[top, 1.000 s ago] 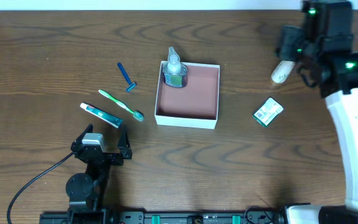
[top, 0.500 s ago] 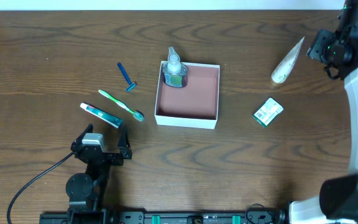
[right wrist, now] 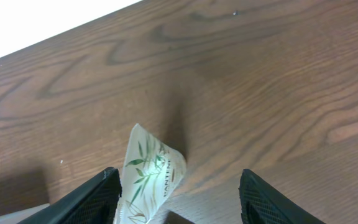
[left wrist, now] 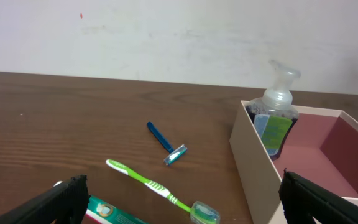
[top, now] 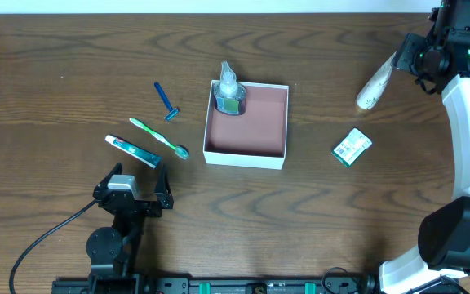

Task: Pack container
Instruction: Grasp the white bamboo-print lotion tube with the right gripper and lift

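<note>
The white tube should be grabbed by its flat end [top: 391, 63] with my right gripper next, so the opposite end stays free to set upright in the container [top: 247, 147].
The container [top: 247, 147], a white square box with a reddish-brown floor, sits mid-table. A clear soap pump bottle [top: 229, 94] stands in its far-left corner. Both show in the left wrist view: the container [left wrist: 253, 155] and the bottle [left wrist: 277, 118]. My right gripper [top: 410, 59] is open at the far right, by the flat end of a white tube [top: 374, 86]. In the right wrist view that tube end [right wrist: 149, 177] lies between the open fingers [right wrist: 179, 205], close to the left one. My left gripper [top: 135, 184] is open and empty at the front left.
A blue razor [top: 166, 101], a green toothbrush [top: 159, 137] and a toothpaste tube [top: 133, 151] lie left of the container, ahead of my left gripper [left wrist: 191, 208]. A small green-and-white packet [top: 352, 147] lies right of the container.
My right arm has swung right, off the white tube, then edged back towards its flat end. The tube and the other items have not moved. The left arm is still.
</note>
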You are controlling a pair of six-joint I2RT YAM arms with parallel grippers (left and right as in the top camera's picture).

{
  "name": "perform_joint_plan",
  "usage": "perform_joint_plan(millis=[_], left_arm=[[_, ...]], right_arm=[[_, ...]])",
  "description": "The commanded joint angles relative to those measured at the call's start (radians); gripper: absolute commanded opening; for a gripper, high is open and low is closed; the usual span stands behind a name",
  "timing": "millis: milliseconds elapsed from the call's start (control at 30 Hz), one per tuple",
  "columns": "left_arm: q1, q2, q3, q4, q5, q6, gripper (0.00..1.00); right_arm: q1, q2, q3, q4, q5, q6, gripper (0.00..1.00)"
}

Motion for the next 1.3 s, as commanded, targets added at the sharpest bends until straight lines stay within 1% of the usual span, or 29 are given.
perform_joint_plan(millis=[0, 100, 200, 400, 533, 667, 1000, 1033, 1267], left_arm=[[-0.003, -0.006, -0.018, -0.034, 0.014, -0.001, 0.98], [-0.003, -0.006, -0.018, -0.034, 0.014, -0.001, 0.98], [-0.003, -0.006, -0.018, -0.034, 0.014, -0.001, 0.98], [-0.003, -0.006, -0.018, -0.034, 0.014, -0.001, 0.98], [-0.003, -0.006, -0.018, -0.034, 0.014, -0.001, 0.98], [-0.003, -0.006, -0.018, -0.034, 0.014, -0.001, 0.98], [-0.003, -0.006, -0.018, -0.034, 0.014, -0.001, 0.98], [-0.003, -0.006, -0.018, -0.034, 0.014, -0.001, 0.98], [-0.003, -0.006, -0.018, -0.034, 0.014, -0.001, 0.98]], right_arm=[[-0.005, -0.016, 0.007, 0.015, -0.061, -0.038, 0.63], [0.008, -0.016, 0.006, 0.026, -0.073, -0.047, 0.62], [0.022, -0.007, 0.006, 0.029, -0.042, -0.046, 0.59], [0.027, 0.063, 0.006, 0.021, -0.040, -0.045, 0.57], [0.027, 0.097, 0.006, 0.014, -0.054, -0.046, 0.52], [0.027, 0.101, 0.006, 0.019, -0.058, -0.046, 0.40], [0.027, 0.101, 0.006, 0.014, -0.067, -0.046, 0.04], [0.027, 0.101, 0.006, 0.014, -0.069, -0.047, 0.01], [0.035, 0.069, 0.023, 0.018, -0.091, -0.103, 0.01]])
